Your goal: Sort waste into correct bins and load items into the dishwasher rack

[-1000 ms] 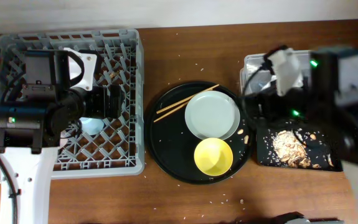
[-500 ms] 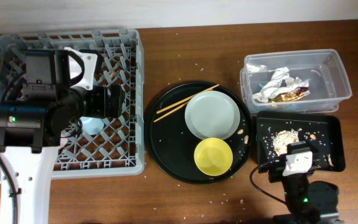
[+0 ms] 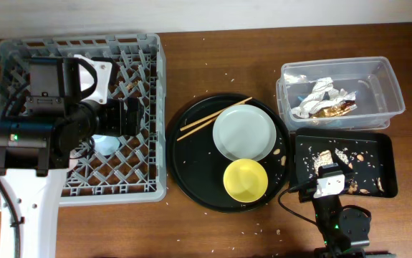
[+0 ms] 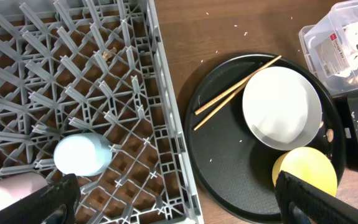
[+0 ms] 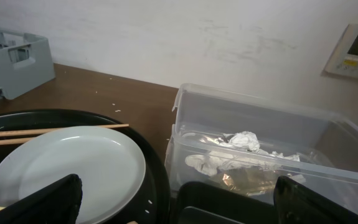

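Note:
My left gripper grabs the yellow bowl's rim next, since the bowl's body then stays free to stand on edge in the dishwasher rack (image 3: 148, 86).
The grey dishwasher rack (image 3: 148, 86) stands at the left with my left arm over it. My left gripper (image 4: 179, 208) is open and empty above the right part of the rack. The light blue cup (image 4: 82, 154) and the pink cup (image 4: 7, 190) lie in the rack. The plate (image 3: 243, 133), yellow bowl (image 3: 245, 179) and chopsticks (image 3: 213, 120) rest on the big round black tray (image 3: 184, 165). The foil wrapper (image 3: 324, 99) lies in the clear tub (image 3: 395, 93). Food scraps (image 3: 334, 154) lie in the shallow black tray (image 3: 385, 143). My right gripper (image 5: 179, 211) is open and empty, above the shallow black tray.
Crumbs are scattered over the wooden table (image 3: 213, 64) around the round tray. The right wrist view shows the plate (image 5: 66, 168), the chopsticks (image 5: 48, 130), the tub (image 5: 259, 112) and a white wall with a wall panel (image 5: 356, 50) behind.
My right arm has pulled back from over the clear tub to above the shallow black tray, leaving the foil wrapper in the tub. My left arm has not moved.

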Tool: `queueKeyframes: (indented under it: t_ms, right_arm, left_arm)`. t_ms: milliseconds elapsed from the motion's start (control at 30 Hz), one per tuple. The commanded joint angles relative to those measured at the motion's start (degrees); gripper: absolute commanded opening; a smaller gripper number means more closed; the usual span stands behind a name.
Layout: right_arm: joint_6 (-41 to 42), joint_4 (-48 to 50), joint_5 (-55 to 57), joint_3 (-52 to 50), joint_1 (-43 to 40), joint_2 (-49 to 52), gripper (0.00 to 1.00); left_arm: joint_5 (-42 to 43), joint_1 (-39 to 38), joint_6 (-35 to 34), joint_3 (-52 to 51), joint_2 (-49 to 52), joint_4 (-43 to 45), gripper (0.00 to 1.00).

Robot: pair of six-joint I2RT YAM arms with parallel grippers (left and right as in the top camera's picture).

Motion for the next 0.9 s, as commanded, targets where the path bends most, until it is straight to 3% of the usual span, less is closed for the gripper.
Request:
queueKeyframes:
  t_ms: [0, 33, 133, 167, 233, 333, 467, 567, 767, 833, 867]
  right_arm:
    - [-0.17, 0.2, -0.5, -0.57, -0.37, -0.63, 0.99]
    - [-0.17, 0.2, -0.5, -0.57, -0.37, -0.63, 0.98]
    - [-0.17, 0.17, -0.5, -0.57, -0.37, -0.63, 0.98]
    - [-0.17, 0.17, -0.5, -0.57, -0.37, -0.63, 0.98]
    - [-0.17, 0.2, -0.52, -0.57, -0.37, -0.63, 0.98]
    - [-0.17, 0.17, -0.5, -0.57, -0.37, -0.63, 0.98]
    - [-0.17, 0.17, -0.5, -0.57, -0.37, -0.63, 0.99]
    - [-0.17, 0.17, -0.5, -0.57, -0.37, -0.63, 0.98]
    - [-0.17, 0.17, -0.52, -0.57, -0.37, -0.63, 0.98]
    - [-0.17, 0.17, -0.5, -0.57, -0.37, -0.63, 0.98]
    - [-0.17, 0.17, -0.5, -0.57, -0.37, -0.63, 0.98]
  left_arm:
    - [0.59, -0.07, 1.05, 0.57, -0.17, 0.22, 0.99]
    - [8.22, -0.07, 1.05, 0.57, -0.17, 4.22, 0.99]
    - [19.43, -0.07, 0.63, 0.55, -0.17, 10.49, 0.99]
    - [18.71, -0.7, -3.82, 0.28, 0.33, 13.38, 0.99]
    - [11.04, -7.32, -5.64, 0.28, 5.29, 11.78, 0.98]
    - [2.36, -21.07, -8.13, 0.28, 18.75, 6.93, 0.75]
    - [4.5, -27.06, -10.29, 0.24, 34.56, 0.85, 0.63]
    - [5.31, -31.08, -8.26, 0.22, 39.43, 0.11, 0.62]
    - [5.31, -35.47, -7.93, -5.16, 39.47, 4.26, 0.61]
    - [5.31, -35.47, -7.98, -9.73, 39.47, 7.87, 0.51]
    - [5.31, -35.47, -8.66, -11.08, 39.47, 8.79, 0.33]
